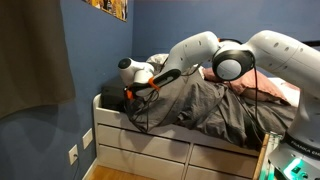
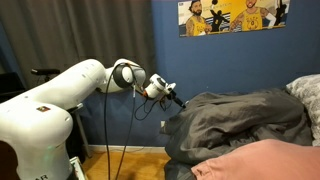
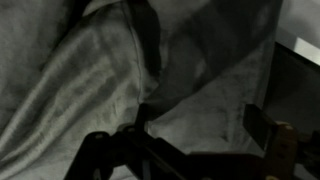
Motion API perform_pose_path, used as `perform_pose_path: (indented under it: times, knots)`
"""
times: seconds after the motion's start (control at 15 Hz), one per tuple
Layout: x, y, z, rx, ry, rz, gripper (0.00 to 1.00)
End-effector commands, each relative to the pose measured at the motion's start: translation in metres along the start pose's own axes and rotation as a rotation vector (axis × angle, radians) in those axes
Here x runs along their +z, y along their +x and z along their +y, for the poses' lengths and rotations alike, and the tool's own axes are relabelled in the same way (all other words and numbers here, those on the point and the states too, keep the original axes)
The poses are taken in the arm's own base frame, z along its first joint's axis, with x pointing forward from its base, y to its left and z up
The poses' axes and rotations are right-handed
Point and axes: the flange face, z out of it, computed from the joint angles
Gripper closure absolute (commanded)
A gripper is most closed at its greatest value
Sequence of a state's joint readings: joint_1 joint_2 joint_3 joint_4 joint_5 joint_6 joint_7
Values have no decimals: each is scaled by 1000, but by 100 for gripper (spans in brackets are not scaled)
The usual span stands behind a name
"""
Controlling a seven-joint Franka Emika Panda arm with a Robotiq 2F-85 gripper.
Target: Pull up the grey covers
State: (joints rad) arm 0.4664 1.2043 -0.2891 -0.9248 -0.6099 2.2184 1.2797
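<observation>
The gripper should next grab the folded fabric at the grey covers' edge, away from the pillows. The robot should then pull the covers up.
The grey covers lie rumpled across the bed and show in both exterior views. My gripper is at the covers' edge at one end of the bed, also seen in an exterior view. In the wrist view the gripper is open, its two fingers spread wide just over the folded grey fabric. The fabric lies between the fingers but is not clamped.
A pinkish-brown pillow and a light grey-white pillow lie at the other end of the bed. The white bed frame with drawers stands against a blue wall. A dark curtain hangs close by. A poster hangs on the wall.
</observation>
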Motion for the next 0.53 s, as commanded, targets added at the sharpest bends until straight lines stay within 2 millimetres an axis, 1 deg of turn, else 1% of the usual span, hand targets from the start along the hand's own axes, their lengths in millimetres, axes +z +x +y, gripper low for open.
perform_pose_path:
  times: [0.0, 0.13, 0.47]
  knots:
    - [9, 2, -6, 120, -89, 60, 34]
    - [15, 1, -2, 162, -147, 70, 50]
    - [22, -1, 6, 229, -245, 58, 84]
